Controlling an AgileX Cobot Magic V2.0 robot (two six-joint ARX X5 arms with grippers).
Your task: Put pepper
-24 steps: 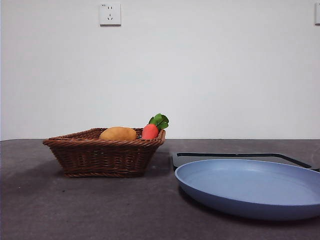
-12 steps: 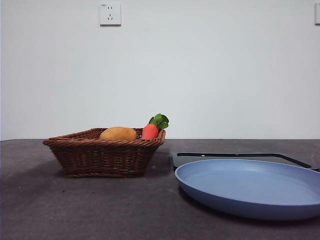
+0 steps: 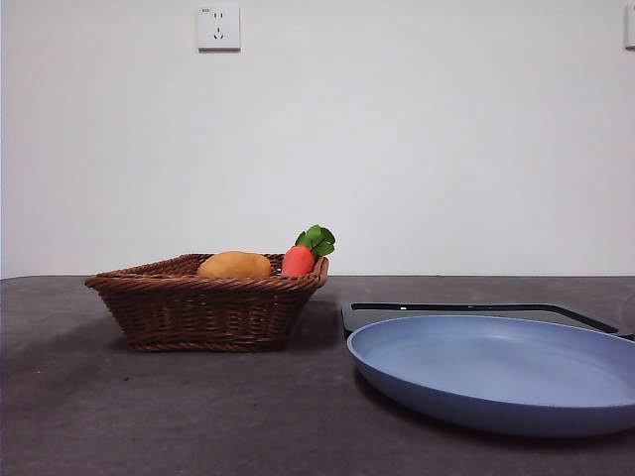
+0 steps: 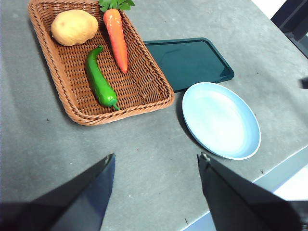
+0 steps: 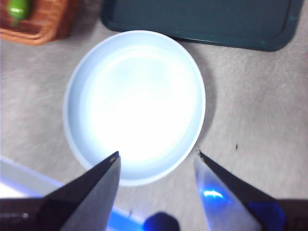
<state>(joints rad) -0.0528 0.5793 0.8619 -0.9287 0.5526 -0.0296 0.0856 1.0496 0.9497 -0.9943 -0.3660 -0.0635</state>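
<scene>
The light-blue plate should go on the dark tray (image 5: 202, 19) for the pepper, so next I should pick up the plate with my right gripper by its rim (image 5: 156, 176).
The glossy green pepper (image 4: 100, 81) lies inside the brown wicker basket (image 4: 159, 79), between a tan potato (image 4: 74, 27) and an orange carrot (image 4: 117, 38); one tip shows in the right wrist view (image 5: 18, 8). In the front view the basket wall (image 3: 208, 309) hides the pepper. My left gripper (image 4: 156, 163) is open, high above the table, well short of the basket. My right gripper (image 5: 158, 161) is open, high above the light blue plate (image 5: 137, 103). Neither gripper shows in the front view.
A dark green flat tray (image 4: 190, 61) lies on the table beyond the plate (image 3: 496, 372), next to the basket. The potato (image 3: 234, 265) and carrot (image 3: 301, 258) rise above the basket rim. The table's front edge (image 4: 284, 166) runs close to the plate.
</scene>
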